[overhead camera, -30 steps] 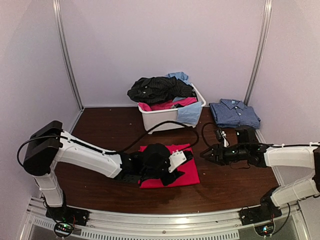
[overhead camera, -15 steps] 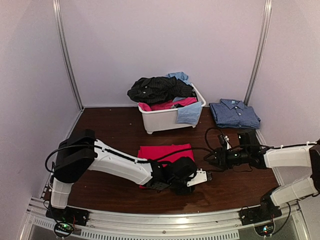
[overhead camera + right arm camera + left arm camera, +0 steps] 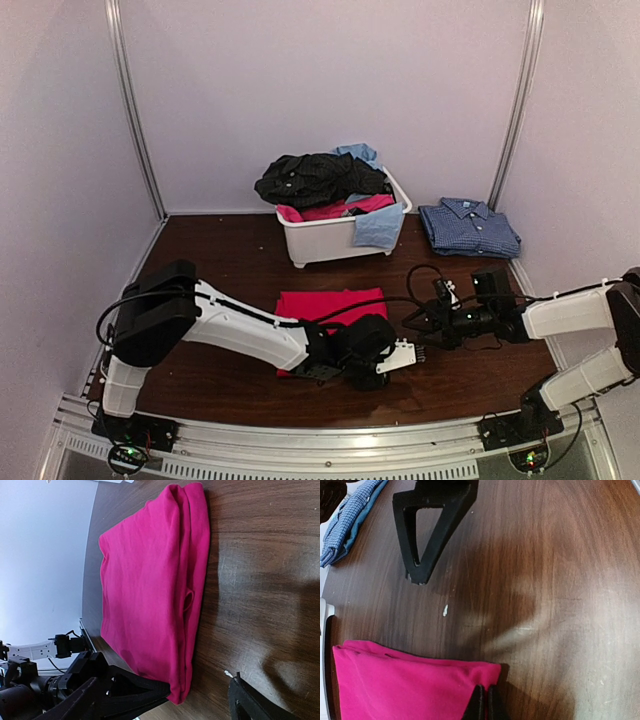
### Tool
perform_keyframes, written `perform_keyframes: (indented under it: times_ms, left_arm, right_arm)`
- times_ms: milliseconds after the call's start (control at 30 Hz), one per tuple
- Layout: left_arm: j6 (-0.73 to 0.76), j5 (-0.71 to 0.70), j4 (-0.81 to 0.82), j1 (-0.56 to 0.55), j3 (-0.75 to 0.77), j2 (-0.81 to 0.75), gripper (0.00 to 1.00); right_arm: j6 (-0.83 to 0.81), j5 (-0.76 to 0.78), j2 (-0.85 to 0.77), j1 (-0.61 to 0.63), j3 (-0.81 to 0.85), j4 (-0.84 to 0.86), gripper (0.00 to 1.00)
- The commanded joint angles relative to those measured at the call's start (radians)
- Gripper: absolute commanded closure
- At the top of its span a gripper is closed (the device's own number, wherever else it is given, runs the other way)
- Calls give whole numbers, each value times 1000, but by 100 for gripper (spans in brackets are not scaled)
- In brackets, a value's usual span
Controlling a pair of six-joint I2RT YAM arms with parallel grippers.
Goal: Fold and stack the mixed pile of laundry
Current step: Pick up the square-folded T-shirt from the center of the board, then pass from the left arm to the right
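Note:
My right gripper grabs the pink garment [image 3: 325, 303] by its facing edge next, near the far corner, at the other end of that edge from my left gripper, to take the garment from my left gripper.
A bright pink garment [image 3: 325, 303] lies folded flat in the middle of the table. My left gripper [image 3: 381, 376] reaches across to the garment's near right corner, and in the left wrist view its jaws [image 3: 484, 701] are shut on that corner of the pink garment [image 3: 405, 682]. My right gripper [image 3: 413, 326] hovers open just right of the garment; in its wrist view the left gripper shows, clamped at the pink corner [image 3: 177, 692]. The rest of the laundry pile [image 3: 318, 180], with black, pink and light blue pieces, fills the tub. A blue checked shirt [image 3: 468, 228] lies folded at the back right.
The white tub [image 3: 300, 238] stands at the back centre. Black cables [image 3: 425, 262] loop over the table between the tub and my right arm. In the left wrist view, one finger of the right gripper [image 3: 427, 530] hangs over bare wood beyond the corner.
My left gripper slid off the garment's middle to its near right corner and shut on it. My right gripper opened wider and edged left toward the same corner.

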Motion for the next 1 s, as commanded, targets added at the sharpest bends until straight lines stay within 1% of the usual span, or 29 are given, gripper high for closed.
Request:
perform_keyframes:
  times_ms: [0,133,300,467,567,633,733,967]
  left_arm:
    - [-41,54,106,15,-51,-96,100]
    - [-56,55,130,22,-66,-128,100]
    - [-60,70,142,24,-77,-152,100]
    - [-63,84,150,24,-91,-164,100]
    - [-63,97,169,23,-114,-184,100]
    - [-68,113,185,22,-134,-200,100]
    - [-69,130,188,17,-148,-215,100]
    - [-46,133,189,-16,-183,-235,100]
  right_arm:
    - [47,-30,36,23,-2,82,11]
    - [102,-37,79,43,-10,137,11]
    - [186,-40,114,71,-40,251,10]
    - [237,-22,173,103,-12,318,11]
    - [263,-25,227,119,12,353,13]
    - [284,-27,265,131,27,390,16]
    - [321,-30,328,148,52,457,25]
    - [401,-26,440,150,103,546,37]
